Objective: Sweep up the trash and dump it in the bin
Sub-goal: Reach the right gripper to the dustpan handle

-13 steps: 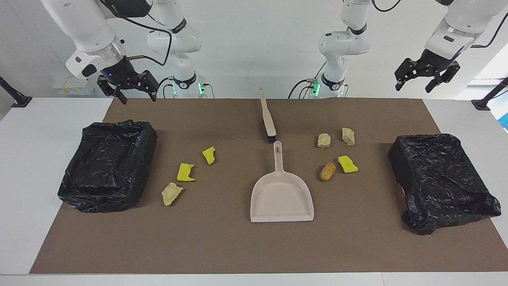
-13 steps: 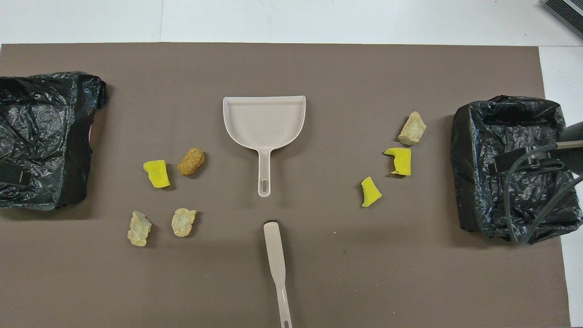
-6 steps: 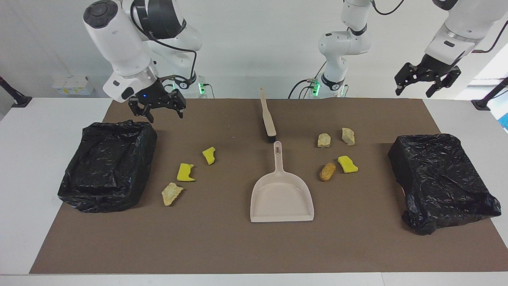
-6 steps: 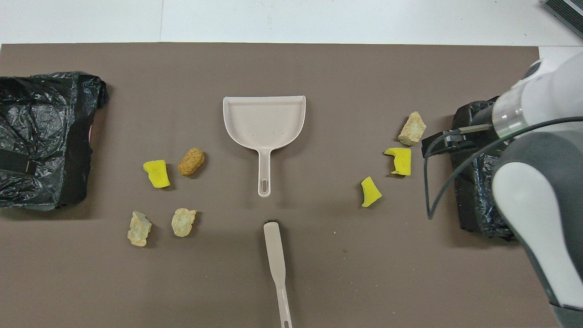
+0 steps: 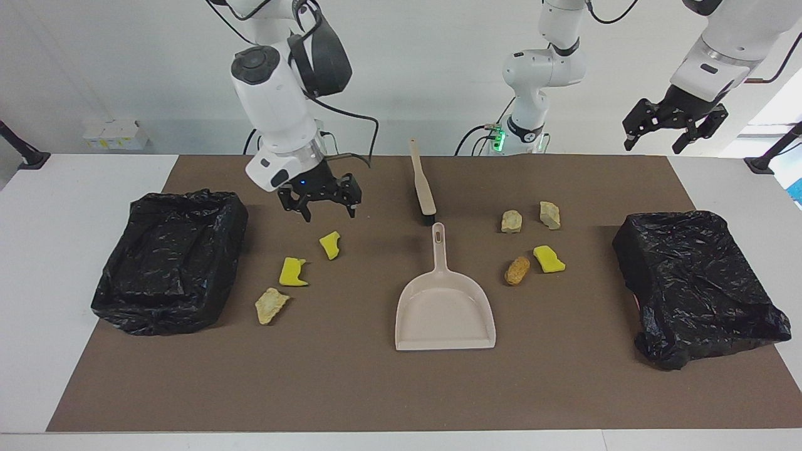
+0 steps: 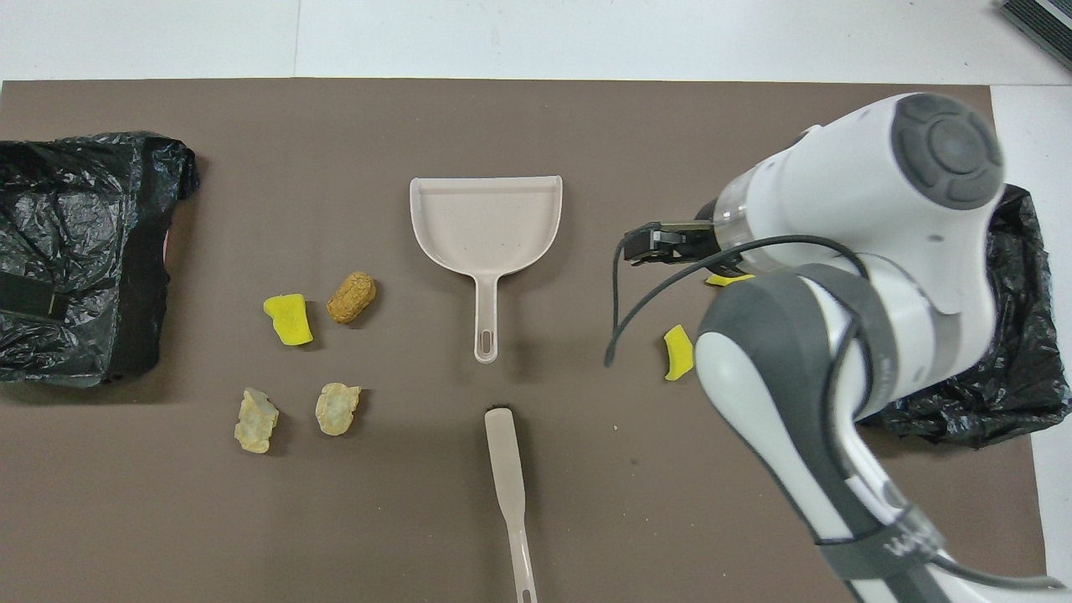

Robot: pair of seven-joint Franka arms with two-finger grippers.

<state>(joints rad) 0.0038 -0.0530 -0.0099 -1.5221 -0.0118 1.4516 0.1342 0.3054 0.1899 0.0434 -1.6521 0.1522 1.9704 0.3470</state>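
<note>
The left gripper picks up the brush by its handle (image 6: 520, 561) next, leaving the beige brush's bristled end (image 6: 498, 414) free to sweep trash into the dustpan.
Trash lies in two groups on the brown mat. Toward the right arm's end are two yellow chunks (image 5: 330, 244) (image 5: 292, 272) and a tan lump (image 5: 270, 305). Toward the left arm's end are two tan lumps (image 5: 511, 220) (image 6: 255, 419), an orange-brown lump (image 5: 517, 270) and a yellow chunk (image 5: 549, 259). A beige dustpan (image 5: 445, 313) and brush (image 5: 423, 185) lie mid-table. My right gripper (image 5: 329, 215) hangs open and empty well above the mat, between the dustpan and the yellow chunks. My left gripper (image 5: 653, 139) waits open, raised at its own end of the table.
Two bins lined with black bags stand at the mat's ends, one (image 5: 172, 257) by the right arm's trash group, the other (image 5: 695, 282) at the left arm's end. In the overhead view the right arm hides most of its trash group and part of its bin (image 6: 1022, 360).
The right arm has swung from beside its bin toward the table's middle and come down, now between the yellow chunks and the dustpan. The left arm has barely moved. Both grippers stayed open.
</note>
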